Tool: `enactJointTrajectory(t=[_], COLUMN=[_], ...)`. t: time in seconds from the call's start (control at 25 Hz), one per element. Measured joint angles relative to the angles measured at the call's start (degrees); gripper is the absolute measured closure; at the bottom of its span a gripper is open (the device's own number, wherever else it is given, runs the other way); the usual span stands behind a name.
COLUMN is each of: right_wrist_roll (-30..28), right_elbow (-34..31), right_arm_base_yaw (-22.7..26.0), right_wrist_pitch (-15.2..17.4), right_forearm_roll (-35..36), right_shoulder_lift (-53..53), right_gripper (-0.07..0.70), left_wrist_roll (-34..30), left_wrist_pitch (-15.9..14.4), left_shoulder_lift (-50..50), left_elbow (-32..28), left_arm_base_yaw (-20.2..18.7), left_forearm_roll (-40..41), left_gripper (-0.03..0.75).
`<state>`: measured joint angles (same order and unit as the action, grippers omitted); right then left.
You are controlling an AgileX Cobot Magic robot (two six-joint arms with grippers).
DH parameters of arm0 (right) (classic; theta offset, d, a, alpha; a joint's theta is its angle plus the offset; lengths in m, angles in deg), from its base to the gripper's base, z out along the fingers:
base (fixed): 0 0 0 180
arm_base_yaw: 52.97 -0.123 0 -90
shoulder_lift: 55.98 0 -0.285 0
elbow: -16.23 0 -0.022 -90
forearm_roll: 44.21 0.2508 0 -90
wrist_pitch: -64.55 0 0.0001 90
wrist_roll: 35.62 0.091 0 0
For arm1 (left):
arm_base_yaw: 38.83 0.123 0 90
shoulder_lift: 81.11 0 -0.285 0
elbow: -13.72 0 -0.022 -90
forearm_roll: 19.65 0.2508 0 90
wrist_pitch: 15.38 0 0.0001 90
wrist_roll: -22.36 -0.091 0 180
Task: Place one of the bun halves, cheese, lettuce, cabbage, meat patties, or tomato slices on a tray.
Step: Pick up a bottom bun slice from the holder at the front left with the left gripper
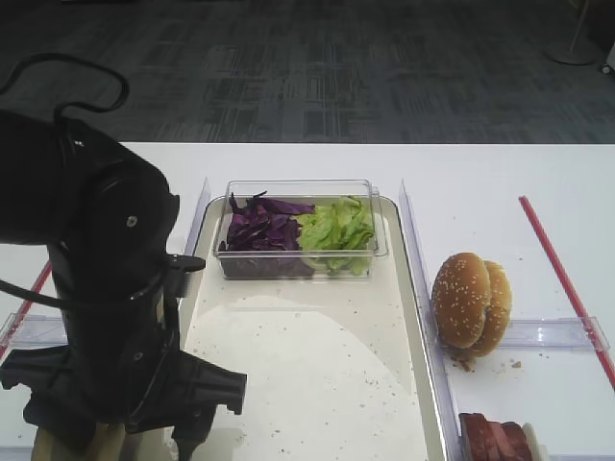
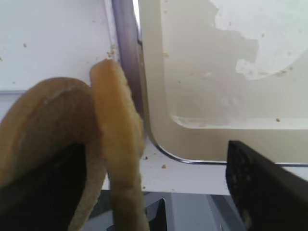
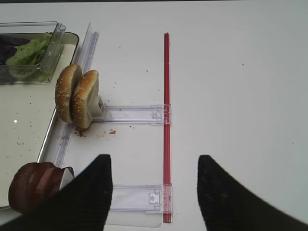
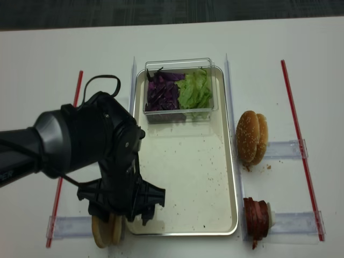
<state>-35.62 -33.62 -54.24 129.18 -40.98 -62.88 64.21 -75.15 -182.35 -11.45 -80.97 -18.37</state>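
Next, my left gripper takes hold of the pale bun half by its rim (image 4: 116, 229) to place it on the cream tray (image 4: 185, 161).
Two seedless bun halves stand on edge in a rack off the tray's near left corner. The flat bun half (image 2: 117, 159) (image 4: 116, 230) is between the fingers of my left gripper (image 2: 154, 149) (image 4: 128, 217), which is open wide around it. The browner domed half (image 2: 43, 115) is at the left finger. The cream tray (image 1: 317, 375) (image 2: 202, 86) (image 4: 185, 161) lies just right of them. Lettuce (image 1: 336, 230) and cabbage (image 1: 259, 226) fill a clear tub at its far end. Meat patties (image 3: 33, 185) (image 4: 257, 217) stand right of the tray. My right gripper (image 3: 151, 166) hangs open over bare table. Cheese and tomato slices are out of view.
Sesame-seeded bun halves (image 1: 471, 300) (image 3: 77, 96) stand on edge in a clear rack (image 3: 134, 114) right of the tray. Red strips (image 3: 166, 125) (image 4: 67, 140) run along both sides. The left arm's black body (image 1: 106, 288) hides part of the tray's left edge.
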Motion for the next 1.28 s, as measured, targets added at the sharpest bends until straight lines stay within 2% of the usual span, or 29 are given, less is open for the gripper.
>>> enactJointTrajectory(t=[0.24, 0.64, 0.92, 1.28], right_wrist_roll=[0.0, 0.0, 0.0, 0.0], right_elbow=[0.0, 0.0, 0.0, 0.0], right_arm_base_yaw=[0.0, 0.0, 0.0, 0.0], right_wrist_pitch=[0.0, 0.0, 0.0, 0.0], right_forearm_roll=[0.0, 0.0, 0.0, 0.0], right_shoulder_lift=[0.0, 0.0, 0.0, 0.0], right_gripper=[0.204, 0.204, 0.204, 0.204], left_wrist_roll=[0.0, 0.0, 0.0, 0.0], left_wrist_pitch=[0.4, 0.2, -0.5, -0.6], left_shoulder_lift=[0.0, 0.0, 0.0, 0.6], left_elbow=[-0.5, -0.5, -0.5, -0.5], left_arm_base_yaw=[0.0, 0.0, 0.0, 0.0], left_forearm_roll=[0.3, 2.5, 3.3, 3.4], left_gripper=[0.237, 0.513, 0.655, 0.683])
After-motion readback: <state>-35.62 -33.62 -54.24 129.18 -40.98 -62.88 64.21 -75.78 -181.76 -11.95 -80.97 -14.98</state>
